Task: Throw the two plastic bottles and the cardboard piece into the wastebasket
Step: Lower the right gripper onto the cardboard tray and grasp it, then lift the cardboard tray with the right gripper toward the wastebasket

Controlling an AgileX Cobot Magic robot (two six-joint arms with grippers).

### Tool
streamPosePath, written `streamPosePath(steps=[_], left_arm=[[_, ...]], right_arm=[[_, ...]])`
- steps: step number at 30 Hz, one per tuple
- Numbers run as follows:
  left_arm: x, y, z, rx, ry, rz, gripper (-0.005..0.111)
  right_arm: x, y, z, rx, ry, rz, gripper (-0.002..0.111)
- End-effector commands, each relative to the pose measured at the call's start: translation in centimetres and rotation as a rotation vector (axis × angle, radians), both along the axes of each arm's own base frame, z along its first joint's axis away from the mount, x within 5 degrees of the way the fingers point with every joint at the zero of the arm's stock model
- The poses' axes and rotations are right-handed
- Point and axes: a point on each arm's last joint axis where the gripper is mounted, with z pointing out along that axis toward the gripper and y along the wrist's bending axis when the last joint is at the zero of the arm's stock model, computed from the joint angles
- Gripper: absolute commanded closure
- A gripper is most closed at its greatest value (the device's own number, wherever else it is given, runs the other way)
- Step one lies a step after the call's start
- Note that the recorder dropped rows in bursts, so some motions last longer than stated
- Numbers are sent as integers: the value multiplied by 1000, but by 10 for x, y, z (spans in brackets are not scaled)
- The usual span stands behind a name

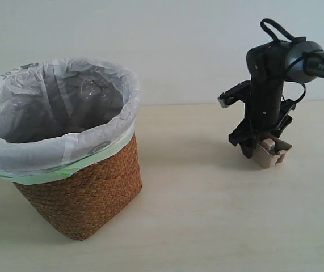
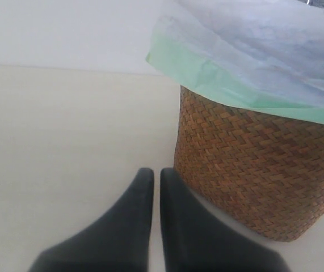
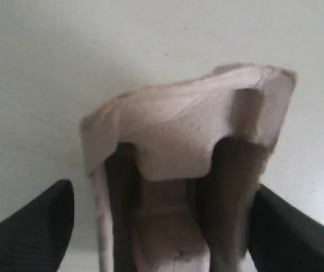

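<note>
The cardboard piece needs to go into the wastebasket. My right gripper should next grab the folded sides of the cardboard piece (image 1: pixel 274 153) to throw it in there.
The wastebasket (image 1: pixel 88 192), brown wicker with a white bag edged pale green, stands at the left. A clear glinting shape (image 1: pixel 92 88) lies against the liner inside it. No cap or label shows, so I cannot tell whether it is a bottle. The grey-brown cardboard piece (image 1: pixel 274 153) rests on the table at the right. My right gripper (image 1: pixel 261 148) points down over it, open. In the right wrist view its fingers (image 3: pixel 37 226) straddle the cardboard piece (image 3: pixel 179 130), one side touching and the other a little apart. My left gripper (image 2: pixel 152 173) is shut and empty, low beside the wastebasket (image 2: pixel 247 170).
The pale table (image 1: pixel 207 215) runs between the basket and the right arm, with a plain light wall behind. The left arm does not show in the exterior view.
</note>
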Motion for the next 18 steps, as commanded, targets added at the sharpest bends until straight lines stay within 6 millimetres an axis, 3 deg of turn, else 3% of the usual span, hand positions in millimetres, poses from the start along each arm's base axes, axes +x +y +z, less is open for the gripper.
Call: streamPosePath(steps=[1, 4, 5, 8, 9, 14, 18], left_arm=[[0, 0, -1, -4, 0, 3, 103], [0, 0, -1, -4, 0, 3, 103], [0, 0, -1, -4, 0, 3, 103], [0, 0, -1, -4, 0, 3, 103], [0, 0, -1, -4, 0, 3, 103], [0, 0, -1, -4, 0, 3, 103], [0, 0, -1, -4, 0, 3, 103]], right_arm=[[2, -4, -13, -21, 13, 9, 37], [3, -3, -11, -15, 1, -4, 39], [3, -3, -11, -15, 3, -12, 48], [3, -4, -11, -13, -4, -41, 101], [3, -4, -10, -9, -7, -64, 108], [-2, -3, 18, 25, -28, -81, 106], [-16, 4, 75, 156, -69, -92, 106]])
